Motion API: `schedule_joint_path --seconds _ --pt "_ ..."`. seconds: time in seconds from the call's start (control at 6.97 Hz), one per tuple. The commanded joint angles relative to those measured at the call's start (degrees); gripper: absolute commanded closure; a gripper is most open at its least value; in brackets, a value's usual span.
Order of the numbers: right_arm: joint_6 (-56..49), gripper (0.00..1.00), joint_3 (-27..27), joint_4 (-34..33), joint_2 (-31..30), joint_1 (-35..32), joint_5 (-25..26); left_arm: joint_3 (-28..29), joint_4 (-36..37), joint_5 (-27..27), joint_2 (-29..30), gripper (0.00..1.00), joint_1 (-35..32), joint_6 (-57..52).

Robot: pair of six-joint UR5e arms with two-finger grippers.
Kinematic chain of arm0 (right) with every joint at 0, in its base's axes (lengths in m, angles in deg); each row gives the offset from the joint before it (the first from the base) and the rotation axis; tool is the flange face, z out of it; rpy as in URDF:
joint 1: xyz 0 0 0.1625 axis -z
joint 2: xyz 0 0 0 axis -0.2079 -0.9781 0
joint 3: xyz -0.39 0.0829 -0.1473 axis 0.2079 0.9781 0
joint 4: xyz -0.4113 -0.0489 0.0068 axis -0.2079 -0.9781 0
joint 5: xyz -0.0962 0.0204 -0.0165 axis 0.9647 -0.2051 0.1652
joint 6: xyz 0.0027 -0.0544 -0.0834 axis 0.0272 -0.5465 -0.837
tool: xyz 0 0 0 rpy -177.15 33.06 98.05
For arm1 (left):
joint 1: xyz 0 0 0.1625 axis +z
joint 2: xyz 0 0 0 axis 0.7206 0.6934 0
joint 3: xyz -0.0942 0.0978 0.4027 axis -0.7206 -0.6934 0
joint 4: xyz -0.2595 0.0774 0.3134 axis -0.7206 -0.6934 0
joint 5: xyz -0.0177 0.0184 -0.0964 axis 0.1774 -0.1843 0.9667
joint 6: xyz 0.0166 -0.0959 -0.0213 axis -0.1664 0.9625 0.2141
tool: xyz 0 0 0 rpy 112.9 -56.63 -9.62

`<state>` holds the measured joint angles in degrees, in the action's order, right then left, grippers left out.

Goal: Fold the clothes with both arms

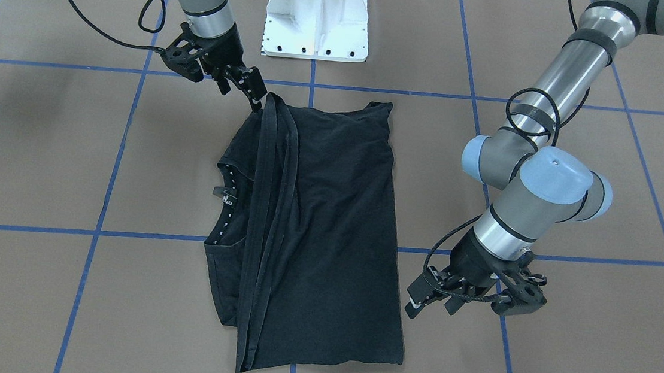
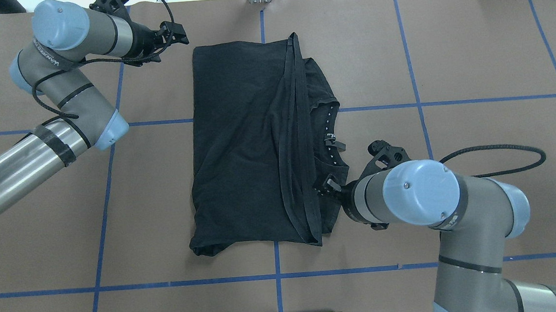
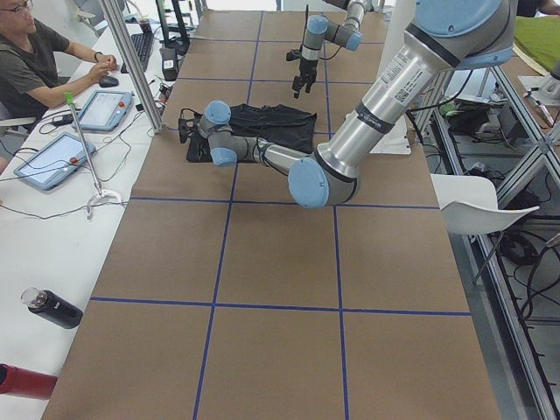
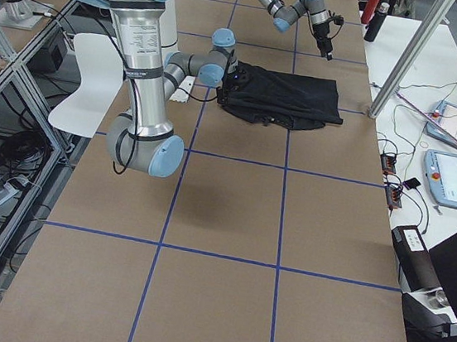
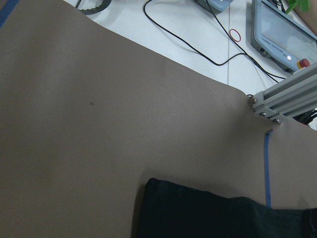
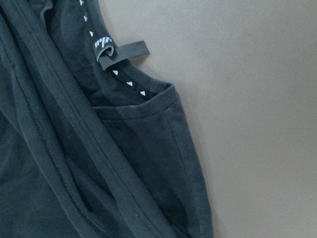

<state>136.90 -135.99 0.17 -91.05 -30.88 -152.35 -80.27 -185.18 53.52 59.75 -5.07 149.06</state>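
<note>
The right gripper picks up the shirt by its hem corner at the hem strip's end (image 1: 270, 102) next, to fold the black T-shirt (image 1: 328, 228) over on itself.
The black T-shirt (image 1: 328, 228) lies folded lengthwise on the brown table, its hems running in a strip along the fold (image 2: 296, 140). The collar with small white marks and a tag (image 2: 330, 140) shows at its right edge, also in the right wrist view (image 6: 106, 44). A small white logo is visible on the collar. My right gripper (image 1: 241, 88) is open, above the shirt's near right corner. My left gripper (image 2: 176, 33) is open and empty, just left of the shirt's far left corner (image 5: 153, 186).
The white pedestal (image 1: 317, 17) stands at the robot's side of the table. Blue tape lines cross the brown surface. An aluminium post (image 5: 282, 99), tablets and cables are past the far edge. An operator (image 3: 35, 61) sits there.
</note>
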Motion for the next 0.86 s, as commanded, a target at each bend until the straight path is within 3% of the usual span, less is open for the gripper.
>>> schedule_joint_path --seconds 0.0,0.72 --pt "4.9 0.0 1.0 0.2 0.2 6.3 9.1 -0.7 0.3 0.2 -0.6 0.0 -0.1 0.1" --pt "7.9 0.01 6.6 0.5 2.8 7.1 13.0 -1.0 1.6 0.1 -0.7 0.0 -0.1 0.2"
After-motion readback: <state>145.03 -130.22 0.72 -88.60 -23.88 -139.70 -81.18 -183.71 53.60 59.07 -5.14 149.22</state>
